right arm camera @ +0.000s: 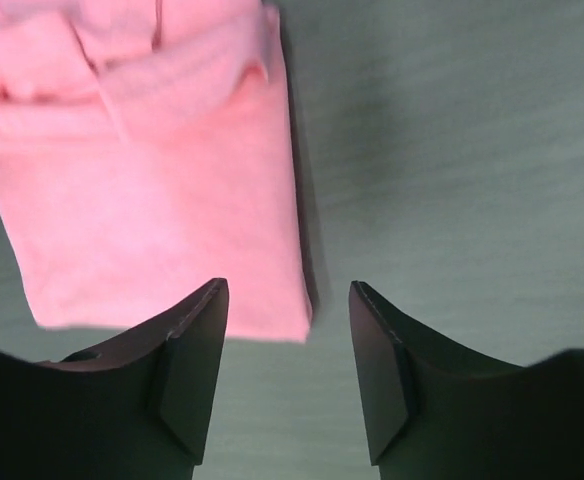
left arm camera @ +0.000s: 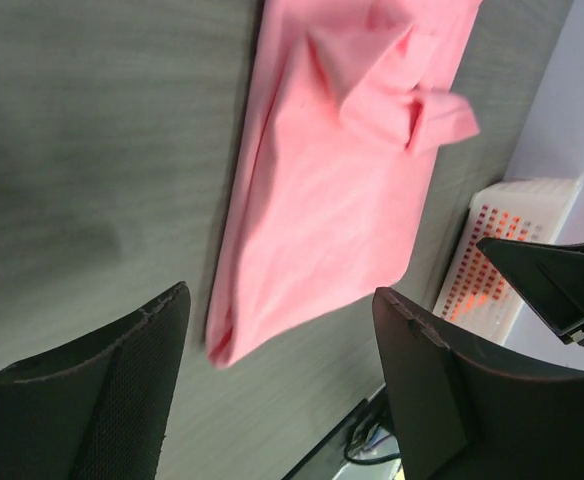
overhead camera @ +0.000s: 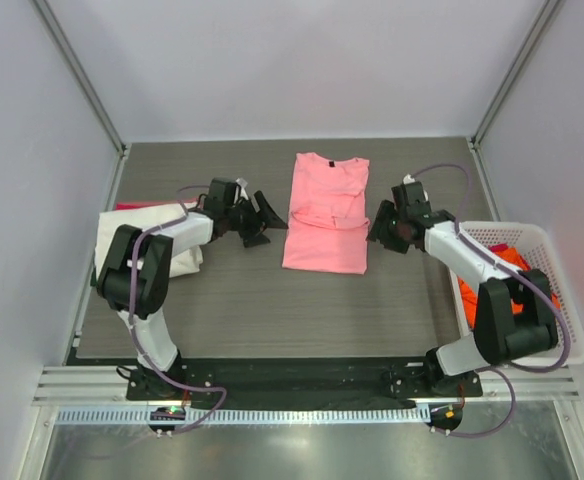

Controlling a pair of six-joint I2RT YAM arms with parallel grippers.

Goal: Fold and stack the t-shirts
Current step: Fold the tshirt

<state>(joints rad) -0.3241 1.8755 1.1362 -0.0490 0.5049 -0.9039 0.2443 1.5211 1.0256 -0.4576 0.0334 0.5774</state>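
Next, my left gripper grabs the light pink t-shirt's hem corner opposite my right gripper's corner, to fold the hem toward the collar.
A light pink t-shirt point(overhead camera: 325, 212) lies on the table's middle, sleeves folded in to a long narrow shape. It also shows in the left wrist view point(left arm camera: 342, 170) and the right wrist view point(right arm camera: 162, 170). My left gripper point(overhead camera: 263, 220) is open and empty just left of it. My right gripper point(overhead camera: 379, 225) is open and empty just right of it, near its lower right corner. A cream-white t-shirt point(overhead camera: 167, 240) lies folded at the left on a red one point(overhead camera: 137, 206). An orange t-shirt point(overhead camera: 517, 265) lies in the basket.
A white plastic mesh basket point(overhead camera: 562, 330) stands at the right edge; its side also shows in the left wrist view point(left arm camera: 512, 250). Grey walls close the table on three sides.
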